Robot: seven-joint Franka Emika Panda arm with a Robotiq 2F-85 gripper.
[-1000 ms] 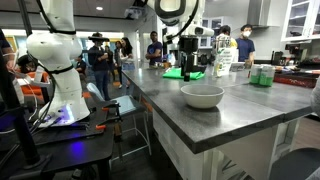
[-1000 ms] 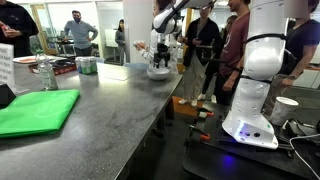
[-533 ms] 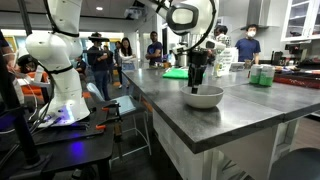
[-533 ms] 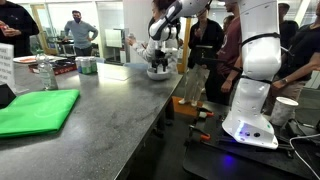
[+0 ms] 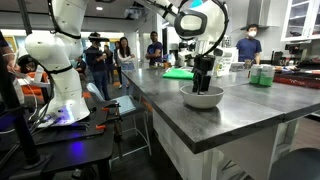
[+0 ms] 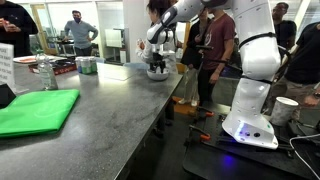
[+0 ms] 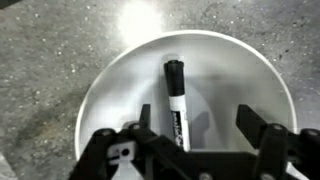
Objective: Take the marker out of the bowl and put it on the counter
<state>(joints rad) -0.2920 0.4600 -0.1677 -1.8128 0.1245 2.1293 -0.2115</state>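
Note:
The marker's white body [image 7: 180,120] is between my open fingers with both sides free, so my gripper should close. Closing now would hold the marker.
A wide white bowl [image 7: 120,80] sits on the dark grey counter [image 7: 50,60]. A marker [image 7: 176,100] with a black cap and white body lies in the bowl's middle. My gripper [image 7: 196,120] is open, fingers spread inside the bowl, with the marker between them and nearer one finger. In both exterior views the gripper [image 5: 204,82] [image 6: 157,66] hangs straight down into the bowl [image 5: 203,98] [image 6: 157,73] on the counter [image 5: 210,125] [image 6: 90,110]; the marker is hidden there.
A green cloth [image 6: 35,110] lies on the counter, and green containers [image 5: 263,75] stand at its far end. The white base of my arm stands beside the counter on a low black table [image 5: 60,140]. Several people stand in the background.
The arm has swung over the bowl and come down, so the open gripper now reaches into it. The bowl and marker have not moved.

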